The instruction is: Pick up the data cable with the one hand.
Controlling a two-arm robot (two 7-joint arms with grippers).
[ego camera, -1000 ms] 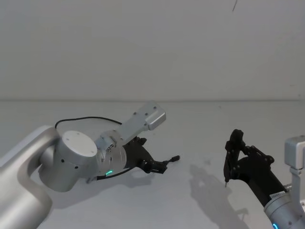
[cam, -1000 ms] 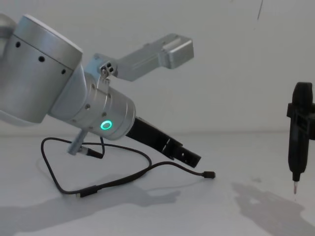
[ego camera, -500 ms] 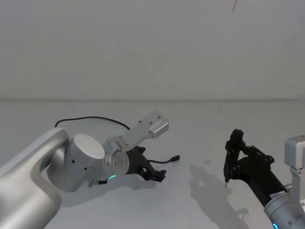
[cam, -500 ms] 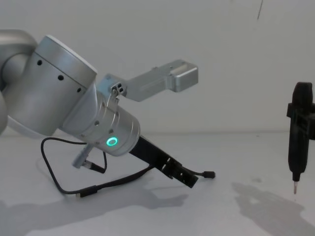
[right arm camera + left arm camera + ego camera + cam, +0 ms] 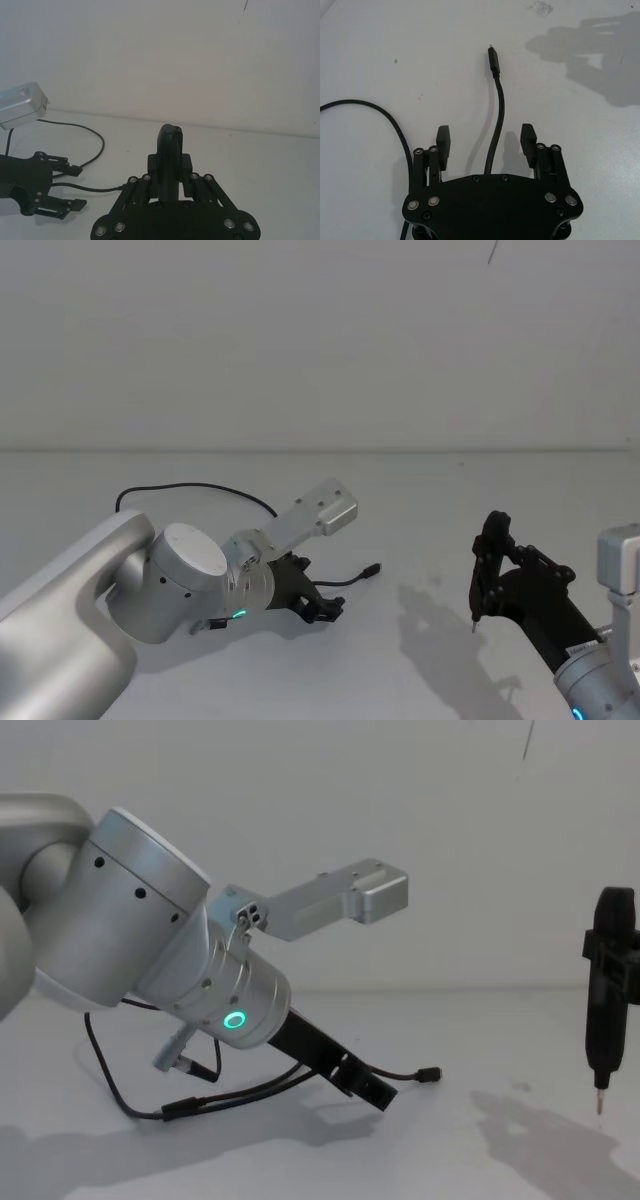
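Note:
The left gripper takes hold of the thin cord just behind that plug (image 5: 496, 133) next, leaving the data cable's small plug (image 5: 493, 59) free.
The data cable (image 5: 497, 107) is a thin black cord lying loose on the white table. It runs out between the fingers of my left gripper (image 5: 486, 137) to a small plug (image 5: 492, 57) beyond them. The left gripper (image 5: 318, 608) is open and tilted down low over the table, with one finger on each side of the cord (image 5: 250, 1092) and no contact visible. The plug (image 5: 428, 1074) lies just past the left gripper (image 5: 365, 1088). My right gripper (image 5: 170, 165) hangs above the table at the right, shut on a dark pen-shaped tool (image 5: 608, 990).
The rest of the cable loops back in an arc (image 5: 190, 488) behind my left arm (image 5: 180, 580). The white table (image 5: 420, 510) meets a plain white wall behind. The tool's metal tip (image 5: 473, 626) points down over bare table.
My left arm has come down and drawn back a little, bringing the open gripper low over the cable near its plug end. The right arm and its tool have not moved.

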